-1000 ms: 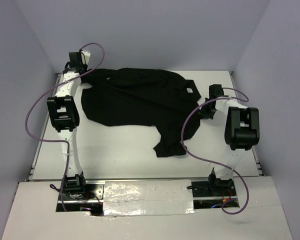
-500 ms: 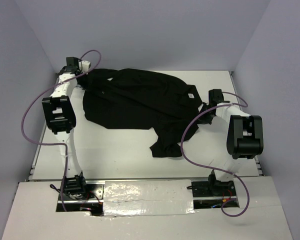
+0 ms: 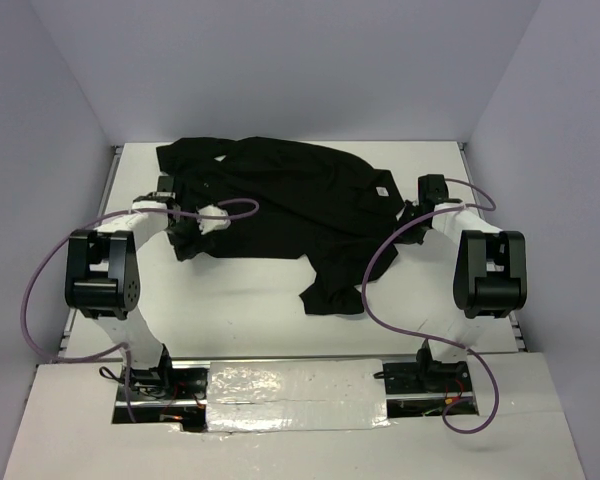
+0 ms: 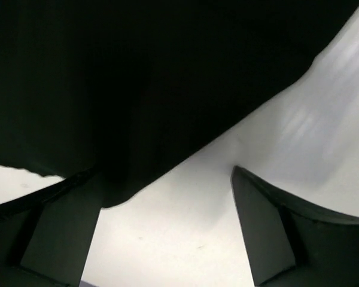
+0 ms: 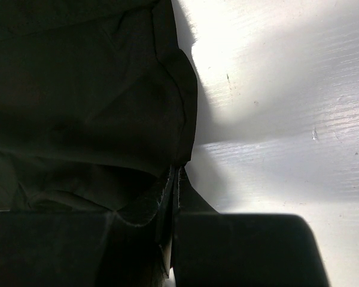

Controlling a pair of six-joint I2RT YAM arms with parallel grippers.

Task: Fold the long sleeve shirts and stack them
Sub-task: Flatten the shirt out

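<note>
The left gripper should next grab the black shirt's near edge, opposite the right gripper's hold, to spread the shirt flat for folding.
One black long sleeve shirt lies spread across the far half of the white table, its small white tag near the right side and a sleeve trailing toward the front. My left gripper hovers open at the shirt's near-left edge. In the left wrist view its fingers stand wide apart over bare table, and the shirt fills the upper part. My right gripper is shut on the shirt's right edge. The right wrist view shows the cloth pinched where that gripper closes.
Grey walls close in the table on the left, back and right. Purple cables loop from both arms, and the right one hangs over the trailing sleeve. The foil-covered base plate runs along the near edge.
My left gripper opened and let go of the shirt at the far-left corner, then drew back toward the near-left edge of the cloth. The released part lies flat. The right gripper kept its grip.
</note>
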